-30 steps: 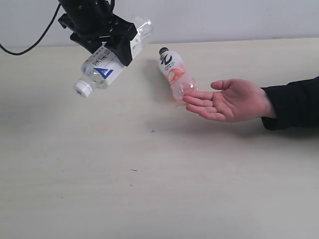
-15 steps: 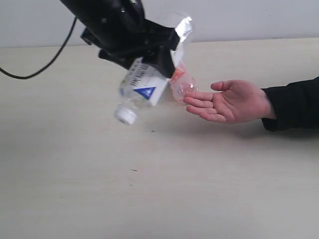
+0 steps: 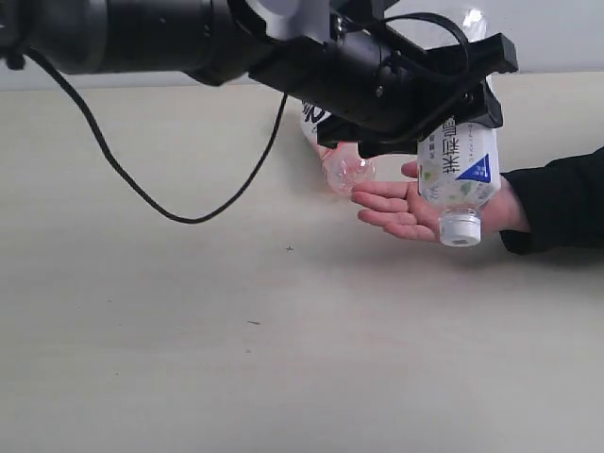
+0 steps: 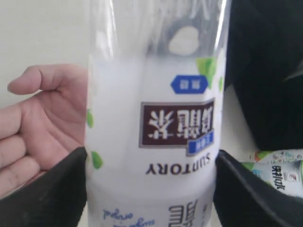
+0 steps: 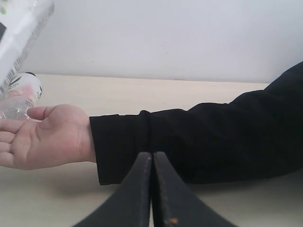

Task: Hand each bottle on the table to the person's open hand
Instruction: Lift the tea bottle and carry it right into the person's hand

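The white-blue label bottle is hanging above the open palm [image 4: 42,127], whose fingers lie flat, and it would fall if the left gripper opened now. The robot's left gripper should lower the bottle before it lets go.
My left gripper [image 3: 451,111] is shut on the white-blue label bottle [image 3: 458,170] and holds it cap down over the person's open hand [image 3: 396,209]. In the left wrist view the black fingers [image 4: 52,189] press both sides of this bottle [image 4: 151,137], and the palm [image 4: 42,127] lies just beyond it. A pink bottle [image 3: 342,170] lies on the table [image 3: 189,330] by the person's fingertips, partly hidden by my arm. My right gripper [image 5: 152,158] is shut and empty, low over the table, pointing at the black sleeve.
The person's black sleeve [image 3: 557,198] reaches in from the right edge. A green-labelled bottle [image 4: 279,168] lies on the table past the held one. A black cable [image 3: 142,193] hangs from my left arm over the table's left half.
My left arm has swung from the back left to the right with the white-blue bottle, which now hangs cap down above the palm. The hand and the pink bottle have stayed put.
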`<state>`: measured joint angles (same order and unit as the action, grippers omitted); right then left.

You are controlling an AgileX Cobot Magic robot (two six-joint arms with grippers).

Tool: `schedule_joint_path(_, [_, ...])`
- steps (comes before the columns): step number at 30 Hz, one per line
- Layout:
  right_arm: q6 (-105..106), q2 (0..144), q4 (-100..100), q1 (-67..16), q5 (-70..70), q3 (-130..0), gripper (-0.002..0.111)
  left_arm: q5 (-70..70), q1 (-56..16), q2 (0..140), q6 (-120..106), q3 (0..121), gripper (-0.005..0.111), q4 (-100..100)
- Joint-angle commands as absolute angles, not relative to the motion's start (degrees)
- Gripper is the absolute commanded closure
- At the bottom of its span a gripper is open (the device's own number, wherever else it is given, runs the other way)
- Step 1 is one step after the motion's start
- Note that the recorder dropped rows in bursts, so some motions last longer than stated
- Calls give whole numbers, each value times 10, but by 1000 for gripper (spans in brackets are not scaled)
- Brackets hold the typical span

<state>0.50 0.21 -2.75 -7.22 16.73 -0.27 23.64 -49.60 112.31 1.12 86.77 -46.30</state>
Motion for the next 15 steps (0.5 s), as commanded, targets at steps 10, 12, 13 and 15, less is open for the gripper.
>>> schedule_joint_path(10, [4, 0, -28, -74, 162, 0, 108, 226, -499, 1196, 17, 866, 102, -525])
schedule_joint_path(12, [4, 0, -28, -74, 162, 0, 108, 227, -499, 1199, 17, 866, 89, -520])
schedule_joint_path(13, [4, 0, -28, -74, 162, 0, 108, 227, -499, 1198, 17, 866, 82, -519])
schedule_joint_path(15, [4, 0, -28, -74, 162, 0, 108, 227, -499, 1200, 17, 866, 67, -516])
